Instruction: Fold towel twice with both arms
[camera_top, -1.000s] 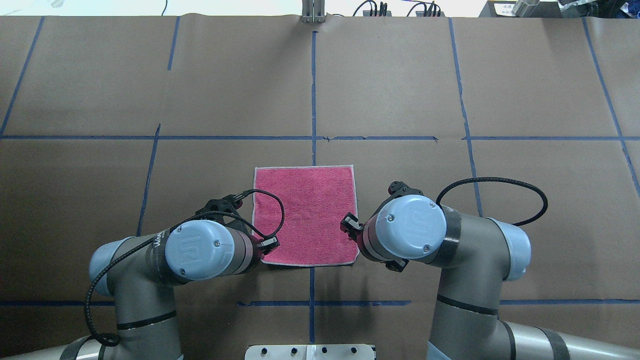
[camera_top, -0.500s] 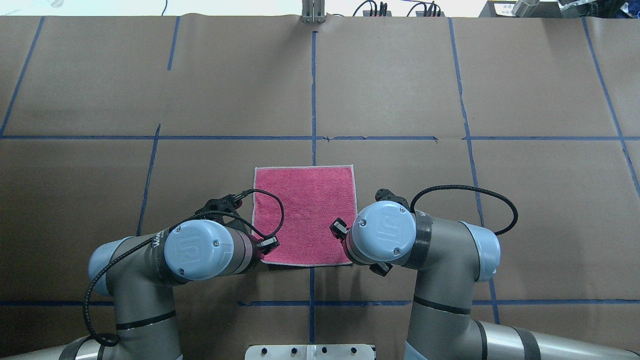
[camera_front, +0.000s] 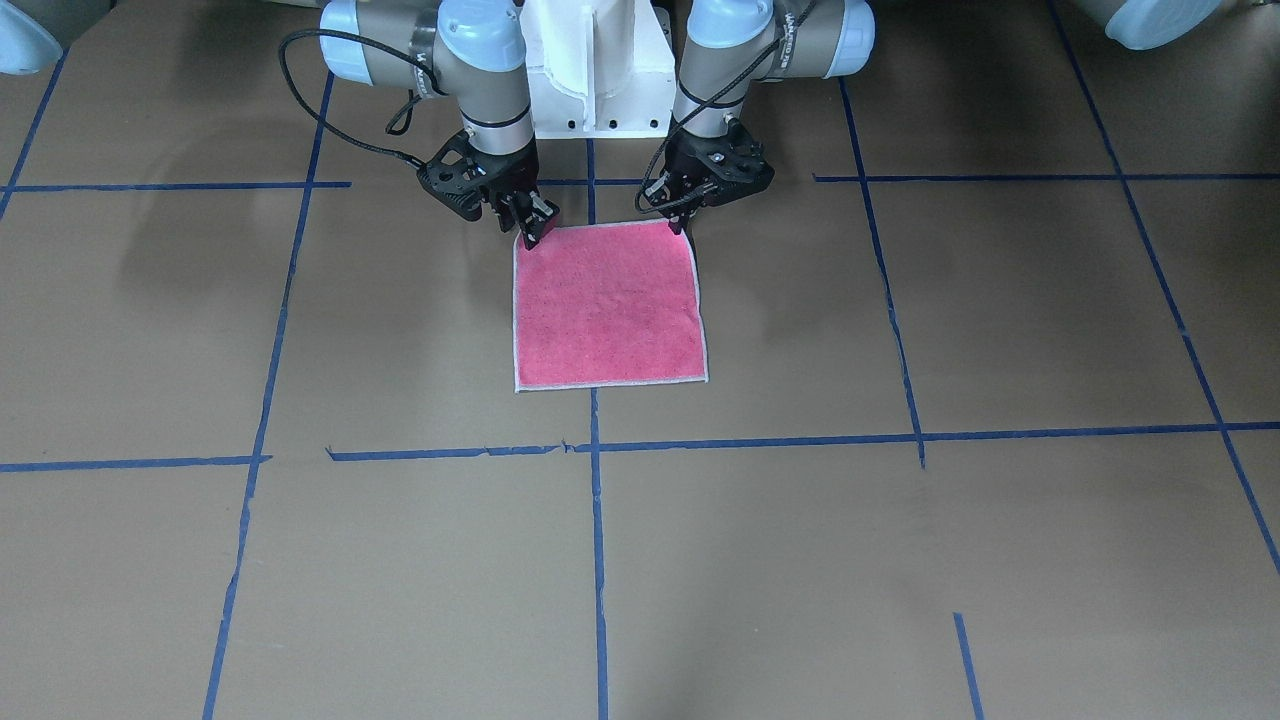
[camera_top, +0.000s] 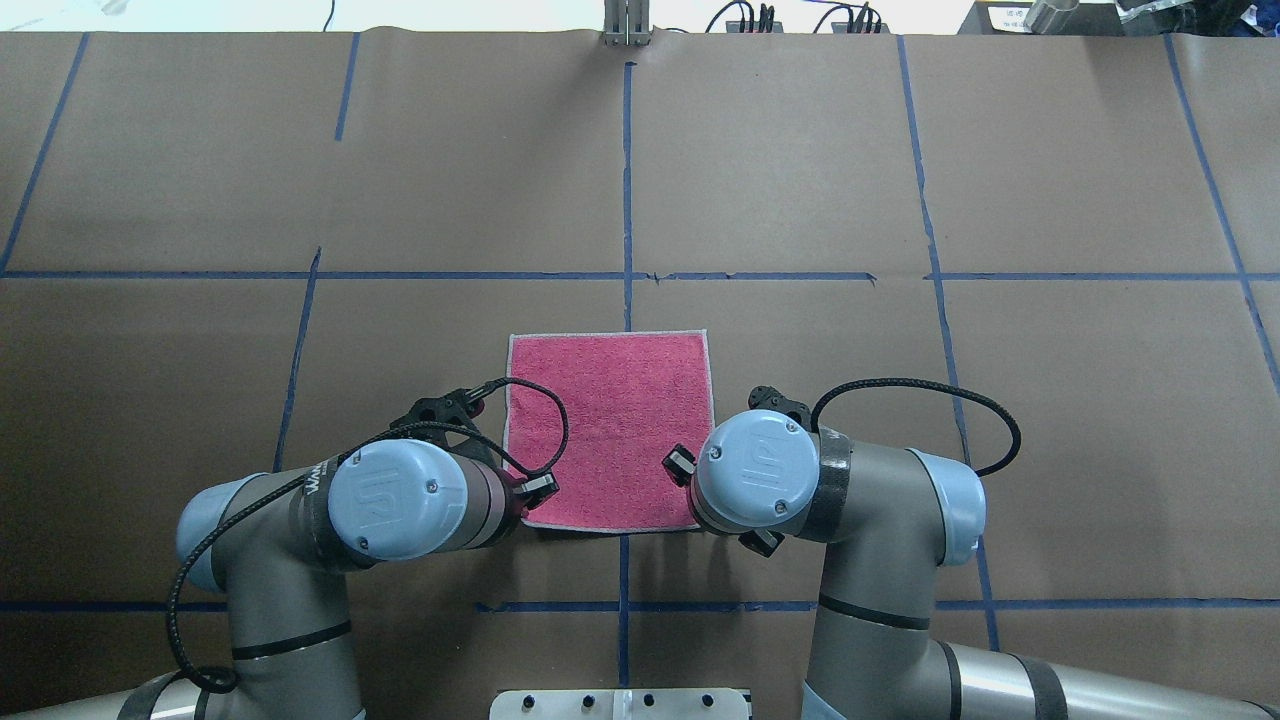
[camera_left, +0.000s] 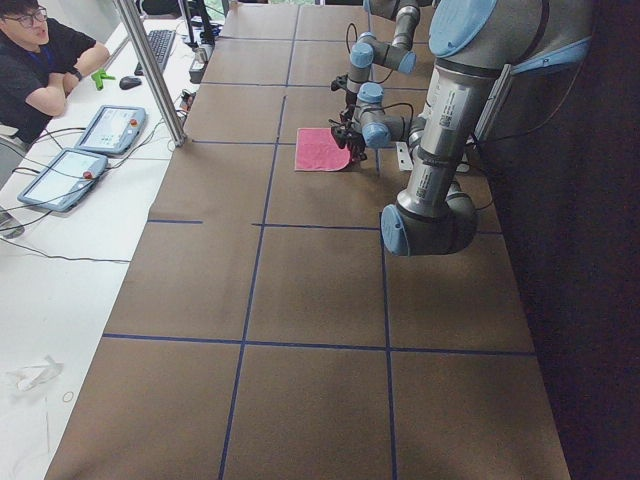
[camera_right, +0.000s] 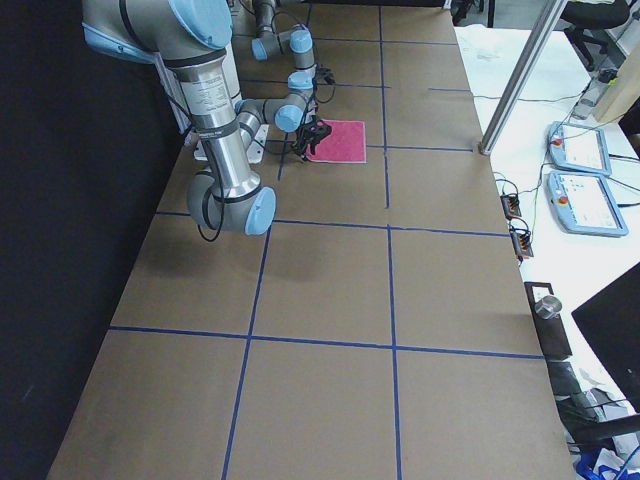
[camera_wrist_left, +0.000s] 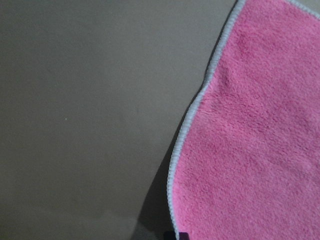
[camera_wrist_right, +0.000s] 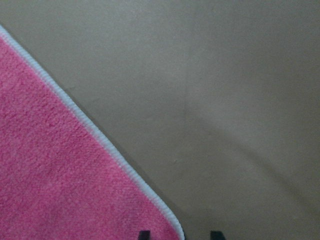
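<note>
My right gripper grabs the towel by its corner (camera_wrist_right: 177, 233) with the pale stitched border (camera_wrist_right: 176, 231) next, for the first fold across the pink-red side of the towel.
The towel (camera_front: 608, 305) lies flat, pink-red face up, in the middle of the table (camera_top: 610, 420). My left gripper (camera_front: 684, 226) is down at its near left corner and looks shut on the towel's edge, which is slightly raised in the left wrist view (camera_wrist_left: 200, 100). My right gripper (camera_front: 532, 228) is at the near right corner. In the right wrist view its two fingertips (camera_wrist_right: 144, 234) stand apart on either side of the towel's corner (camera_wrist_right: 165, 215), so it is open. In the overhead view both grippers are hidden under the wrists.
The white base pedestal (camera_front: 595, 80) stands just behind the towel. Blue tape lines (camera_top: 627, 200) cross the brown table. A metal post (camera_top: 626, 30) stands at the far edge. An operator (camera_left: 40, 60) and control tablets (camera_left: 110, 130) are on the far side.
My right arm has moved left and in, bringing its gripper over the towel's near right corner. My left arm has not moved, and the towel lies as before.
</note>
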